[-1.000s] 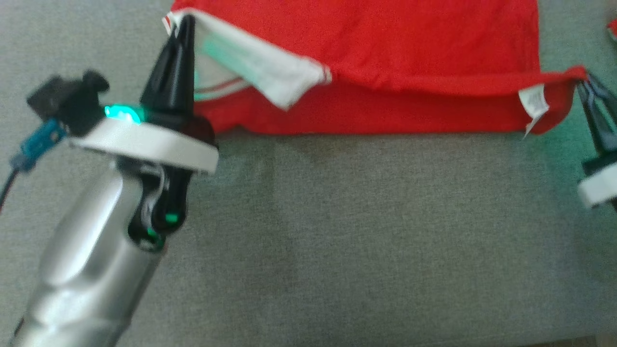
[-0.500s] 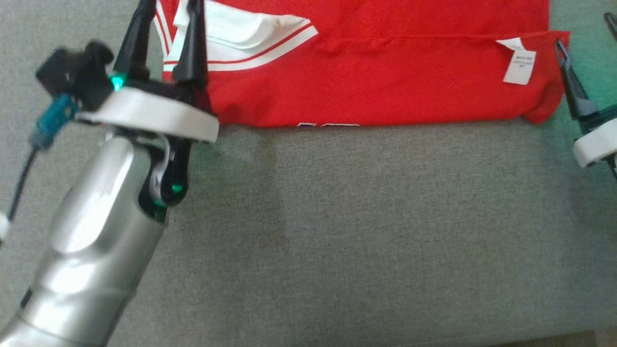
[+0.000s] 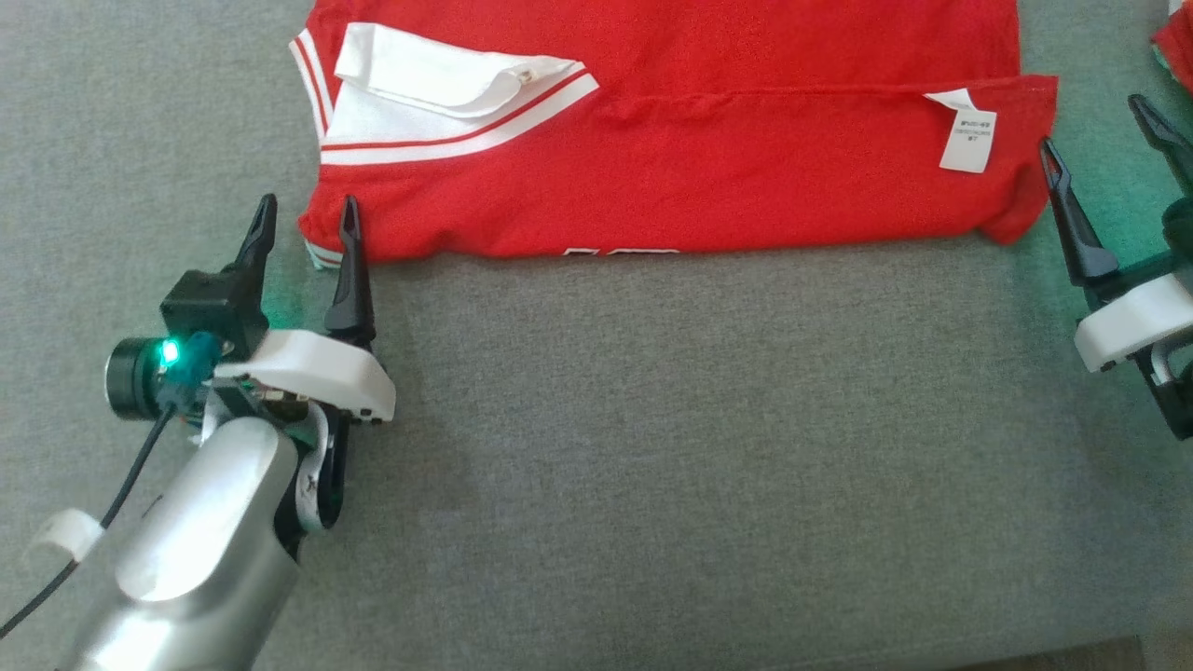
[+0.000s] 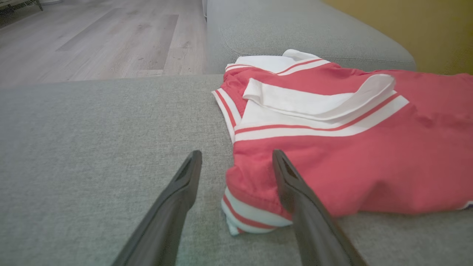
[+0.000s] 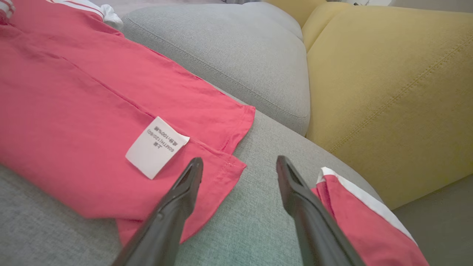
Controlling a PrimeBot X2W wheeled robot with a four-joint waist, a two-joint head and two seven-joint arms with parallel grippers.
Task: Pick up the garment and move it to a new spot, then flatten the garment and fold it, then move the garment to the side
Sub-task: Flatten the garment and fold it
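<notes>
The robot's left gripper will next move the folded garment along the grey seat [image 3: 652, 419], so it will grab the garment by its corner with the striped collar [image 3: 323, 248].
The red garment [image 3: 699, 168] lies folded flat on the grey sofa seat [image 3: 652, 419], a white sleeve [image 3: 438, 79] at the left and a white label [image 3: 969, 135] near its right end. My left gripper [image 3: 308, 205] stands open at the garment's near left corner, one finger over the red cloth, holding nothing. In the left wrist view the garment's near left corner lies between the left gripper's open fingers [image 4: 236, 155]. My right gripper [image 3: 1092, 126] is open just off the garment's right edge. The right wrist view shows the right gripper [image 5: 239, 160] empty beside the garment's hem [image 5: 74, 111].
A second red piece of cloth with a white edge [image 5: 351, 214] lies right of the right gripper, and its corner [image 3: 1176, 37] shows in the head view too. A grey back cushion [image 5: 229, 48] and a yellow cushion [image 5: 388, 92] rise behind. Wooden floor [image 4: 92, 37] lies beyond the seat's left end.
Both grippers opened and let go of the garment's corners, then the left one drew back toward me. The lifted fold has dropped and the garment now lies flat.
</notes>
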